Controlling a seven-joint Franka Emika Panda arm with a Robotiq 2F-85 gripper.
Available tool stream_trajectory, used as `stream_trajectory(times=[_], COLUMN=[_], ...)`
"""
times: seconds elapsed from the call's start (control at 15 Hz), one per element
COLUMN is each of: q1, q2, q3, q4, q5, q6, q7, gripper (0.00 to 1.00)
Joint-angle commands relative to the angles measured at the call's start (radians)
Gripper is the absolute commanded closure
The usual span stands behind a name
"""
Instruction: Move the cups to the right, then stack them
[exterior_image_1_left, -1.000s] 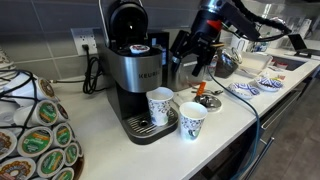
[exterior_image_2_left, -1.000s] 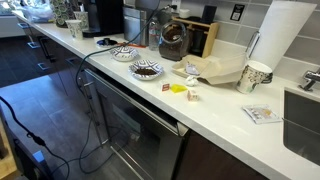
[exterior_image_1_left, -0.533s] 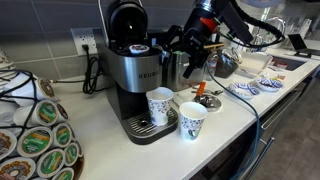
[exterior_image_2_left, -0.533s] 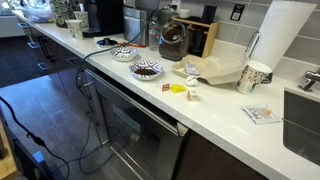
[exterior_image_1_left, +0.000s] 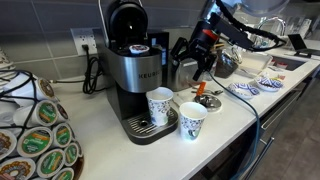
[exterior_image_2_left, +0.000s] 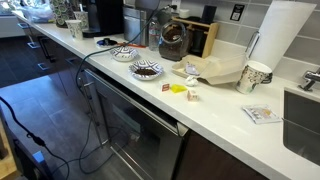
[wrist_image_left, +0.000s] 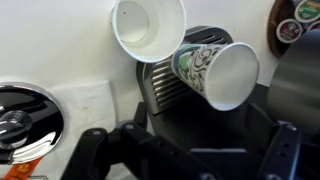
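Note:
My gripper next needs to grab the drip-tray cup from above by its rim, on the side of the cup away from the pods, which keeps the cup upright so I can move it for stacking.
Two white paper cups with a blue-green pattern stand by the Keurig coffee machine (exterior_image_1_left: 135, 70). One cup (exterior_image_1_left: 159, 105) is on its drip tray, and the other cup (exterior_image_1_left: 192, 121) stands on the counter just in front. In the wrist view I look down into both, the counter cup (wrist_image_left: 148, 28) and the tray cup (wrist_image_left: 218, 72). My gripper (exterior_image_1_left: 196, 68) hangs above and behind the cups, beside the machine. Its dark fingers (wrist_image_left: 190, 150) are spread wide with nothing between them. In the far exterior view the cups are small but clear at the far end of the counter, beside the machine.
A rack of coffee pods (exterior_image_1_left: 35, 135) fills the near corner. A metal pot (exterior_image_1_left: 226, 62), patterned plates (exterior_image_1_left: 250, 88) and a small orange item (exterior_image_1_left: 206, 100) lie beyond the cups. Bowls (exterior_image_2_left: 146, 70), another patterned cup (exterior_image_2_left: 255, 76), a paper towel roll (exterior_image_2_left: 280, 35) and a sink (exterior_image_2_left: 305, 112) lie further along.
My gripper has swung a little at the wrist and sits slightly lower and further from the machine. The cups have not moved.

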Motion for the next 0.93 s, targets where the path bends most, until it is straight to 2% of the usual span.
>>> stream_trajectory(times=[0.0, 0.53, 0.87], q1=[0.010, 0.038, 0.064], q2=[0.057, 0.144, 0.189], q3=[-0.010, -0.010, -0.017], q4=[0.044, 0.144, 0.223], q5=[-0.040, -0.085, -0.150], q6=[-0.044, -0.091, -0.138], q7=[0.051, 0.040, 0.036], gripper=[0.00, 0.00, 0.10])
